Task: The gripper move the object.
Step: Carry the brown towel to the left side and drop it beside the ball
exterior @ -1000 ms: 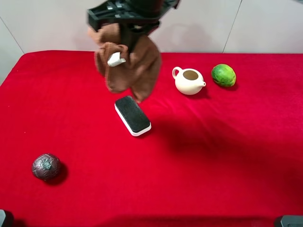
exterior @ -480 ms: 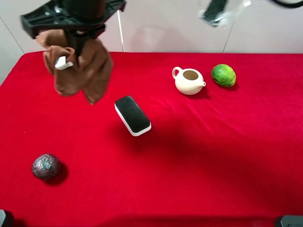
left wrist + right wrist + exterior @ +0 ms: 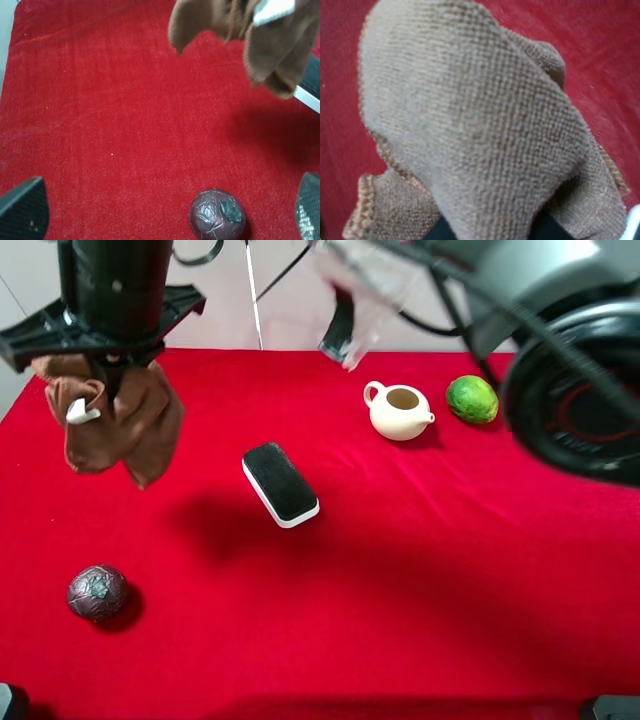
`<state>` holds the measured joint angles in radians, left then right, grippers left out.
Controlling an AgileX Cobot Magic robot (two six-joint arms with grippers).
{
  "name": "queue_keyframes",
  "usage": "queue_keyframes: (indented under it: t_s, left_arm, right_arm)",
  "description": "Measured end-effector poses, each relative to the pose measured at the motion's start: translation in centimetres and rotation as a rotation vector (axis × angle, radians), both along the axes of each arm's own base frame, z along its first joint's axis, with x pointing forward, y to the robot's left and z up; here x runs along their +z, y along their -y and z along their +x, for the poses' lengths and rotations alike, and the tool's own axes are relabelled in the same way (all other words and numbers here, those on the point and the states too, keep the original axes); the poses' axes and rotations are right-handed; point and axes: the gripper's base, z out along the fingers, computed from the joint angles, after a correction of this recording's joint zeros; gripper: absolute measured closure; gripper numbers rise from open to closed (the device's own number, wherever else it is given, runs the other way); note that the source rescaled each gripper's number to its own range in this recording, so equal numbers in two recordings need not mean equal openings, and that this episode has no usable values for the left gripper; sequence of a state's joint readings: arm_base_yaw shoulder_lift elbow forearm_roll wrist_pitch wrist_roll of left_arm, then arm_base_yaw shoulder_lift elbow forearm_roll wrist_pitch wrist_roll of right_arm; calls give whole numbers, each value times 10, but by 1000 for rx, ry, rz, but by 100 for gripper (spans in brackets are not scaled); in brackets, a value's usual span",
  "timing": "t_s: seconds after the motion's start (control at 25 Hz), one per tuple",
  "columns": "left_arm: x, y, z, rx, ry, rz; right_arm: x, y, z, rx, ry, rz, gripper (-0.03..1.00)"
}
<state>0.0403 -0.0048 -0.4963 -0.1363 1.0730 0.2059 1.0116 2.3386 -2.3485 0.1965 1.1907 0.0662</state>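
The cloth's lower folds still hang above the red table, so it's too early to let go. My right gripper should keep hold of the cloth for now and lower it about 15 cm first, then open to release it.
A brown cloth point(image 3: 115, 425) with a white tag hangs in the air over the left back part of the red table point(image 3: 450, 570). My right gripper point(image 3: 105, 375) has reached across and is shut on the cloth's top, and the folds hide its fingers. The cloth point(image 3: 470, 125) fills the right wrist view. The left wrist view shows the cloth point(image 3: 260, 40) hanging beyond my left gripper point(image 3: 166, 207), which is open wide and empty, high over the front left of the table.
A black and white eraser point(image 3: 280, 483) lies near the table's middle. A cream teapot point(image 3: 400, 410) and a green fruit point(image 3: 472, 399) stand at the back right. A dark foil-like ball point(image 3: 97, 592) sits at the front left, also seen in the left wrist view point(image 3: 216, 220).
My right gripper has carried the hanging cloth leftward, from above the eraser at the back centre to the table's left side. The objects on the table have not moved.
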Motion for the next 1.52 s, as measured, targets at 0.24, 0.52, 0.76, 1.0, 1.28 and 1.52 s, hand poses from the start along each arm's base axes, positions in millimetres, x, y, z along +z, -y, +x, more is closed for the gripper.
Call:
queue_keyframes:
  t_s: [0.24, 0.52, 0.76, 1.0, 1.28, 1.52]
  left_arm:
    - [0, 0, 0, 0, 0, 0]
    - [0, 0, 0, 0, 0, 0]
    - [0, 0, 0, 0, 0, 0]
    - [0, 0, 0, 0, 0, 0]
    - [0, 0, 0, 0, 0, 0]
    - [0, 0, 0, 0, 0, 0]
  right_arm:
    - [-29, -15, 3, 1, -21, 19, 97]
    - [-65, -26, 8, -4, -41, 25, 97]
    - [-96, -33, 11, -14, -65, 20, 97]
    - [-118, -36, 12, -19, -91, 4, 97]
    - [-139, -39, 10, -18, -107, -12, 97]
    - [-147, -44, 4, -7, -112, -19, 97]
